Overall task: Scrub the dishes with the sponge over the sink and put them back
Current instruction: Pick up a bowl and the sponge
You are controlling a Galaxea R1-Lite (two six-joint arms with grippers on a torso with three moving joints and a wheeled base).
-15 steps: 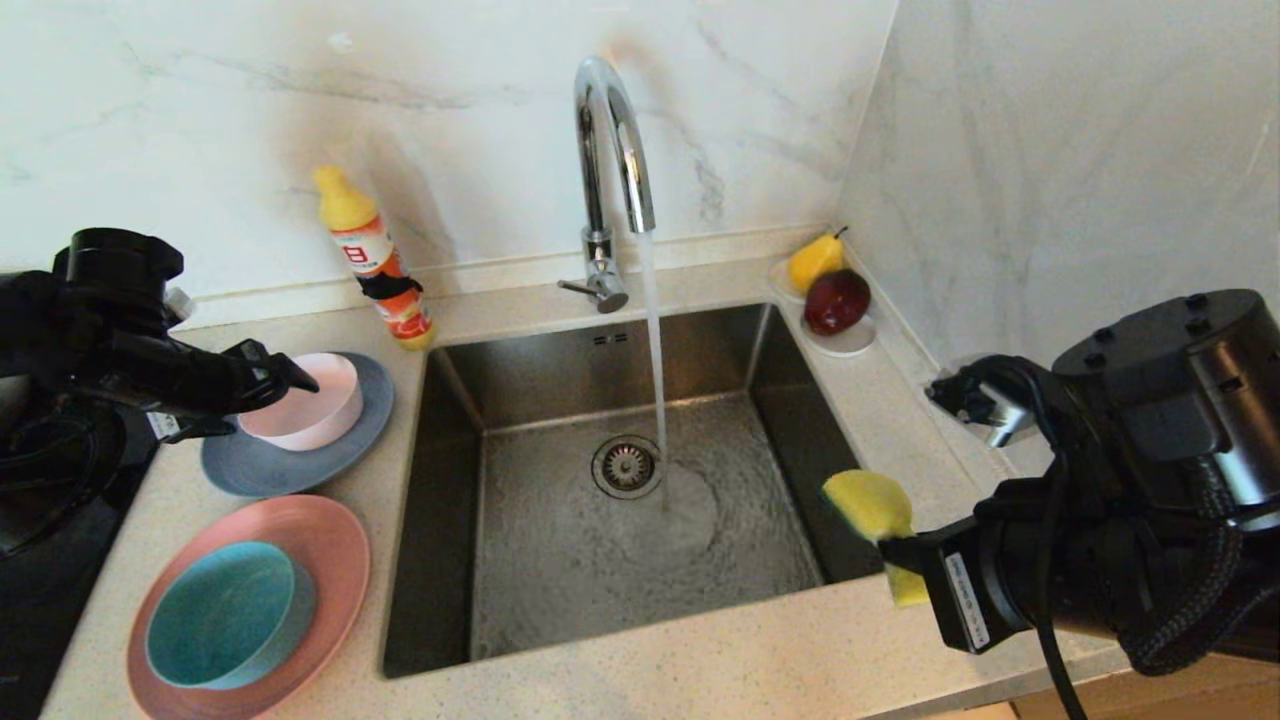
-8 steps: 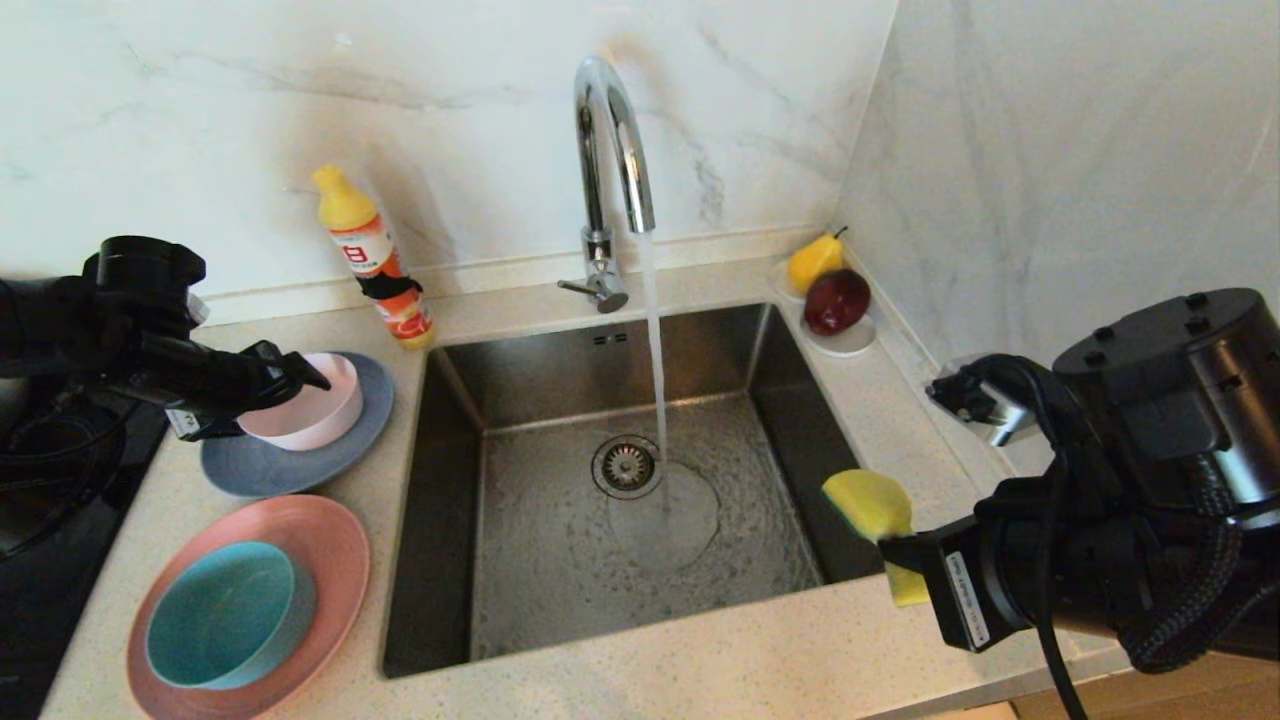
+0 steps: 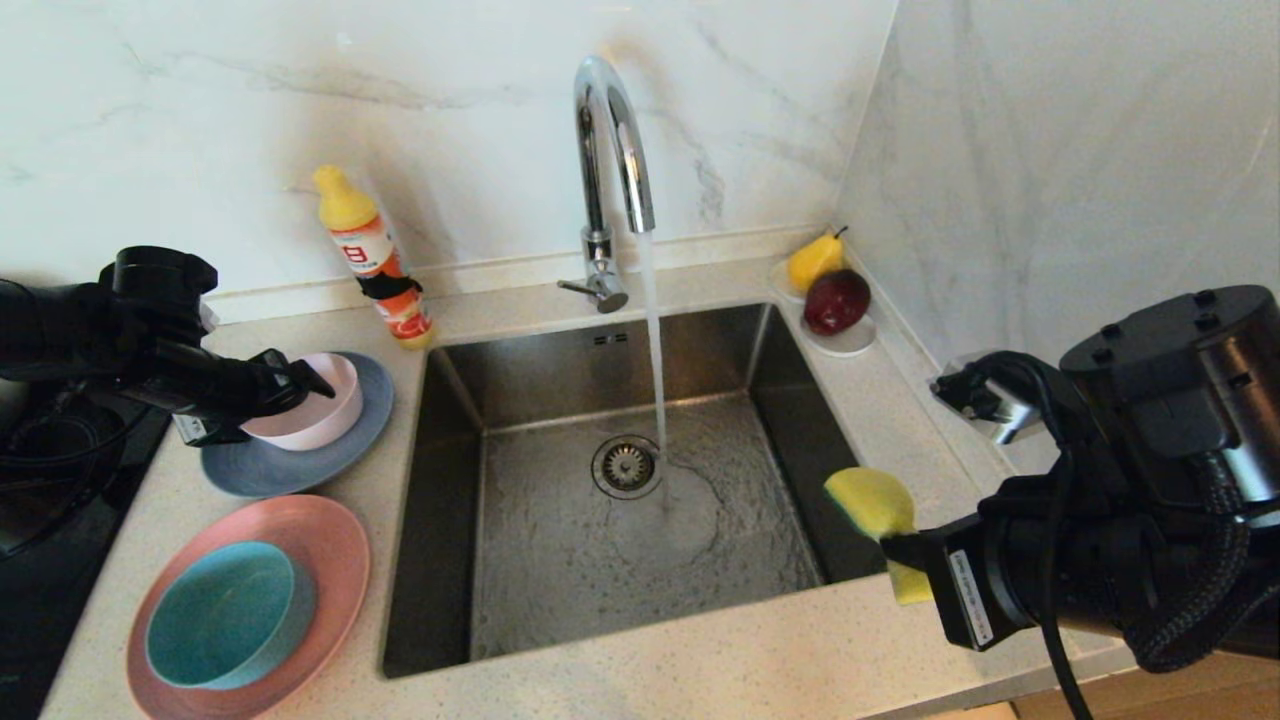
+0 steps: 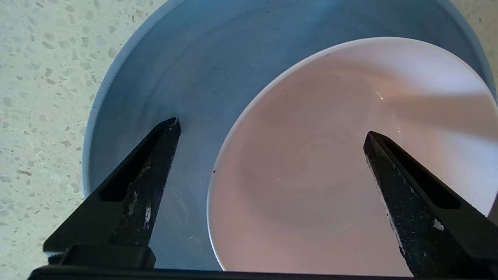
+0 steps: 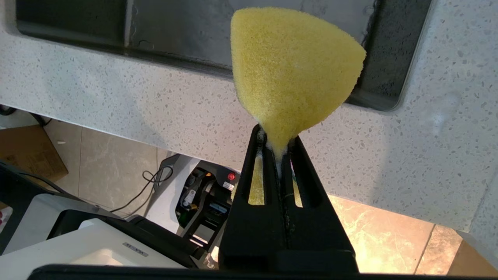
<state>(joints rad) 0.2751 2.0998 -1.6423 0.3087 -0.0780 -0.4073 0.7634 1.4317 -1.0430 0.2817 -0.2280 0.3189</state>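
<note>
One finger is inside the pale pink bowl's rim (image 4: pixel 215 163) and the other is over the grey-blue plate, so my left gripper should close on the bowl now.
The pale pink bowl (image 3: pixel 318 402) sits on the grey-blue plate (image 3: pixel 335 450), left of the sink (image 3: pixel 560 585). My left gripper (image 3: pixel 292 386) hangs open just above the bowl's near rim. One finger is over the plate (image 4: pixel 175 77) and the other over the bowl's inside (image 4: pixel 330 167); nothing is gripped by the left gripper (image 4: pixel 271 128). My right gripper (image 3: pixel 897 548) is shut on the yellow sponge (image 3: pixel 870 500) above the sink's right front corner. The sponge (image 5: pixel 291 66) sticks out past the right gripper (image 5: pixel 277 138). The teal bowl (image 3: pixel 225 612) rests on the pink plate (image 3: pixel 335 545).
Water runs from the chrome tap (image 3: pixel 610 140) into the basin near the drain (image 3: pixel 626 465). A detergent bottle (image 3: pixel 375 262) stands behind the plates. A white saucer (image 3: pixel 850 342) with a pear and a red fruit sits in the back right corner. A black hob (image 3: pixel 40 520) is at far left.
My left gripper has come down and slightly forward over the pale pink bowl, its fingers a little wider. The right arm and sponge have not moved.
</note>
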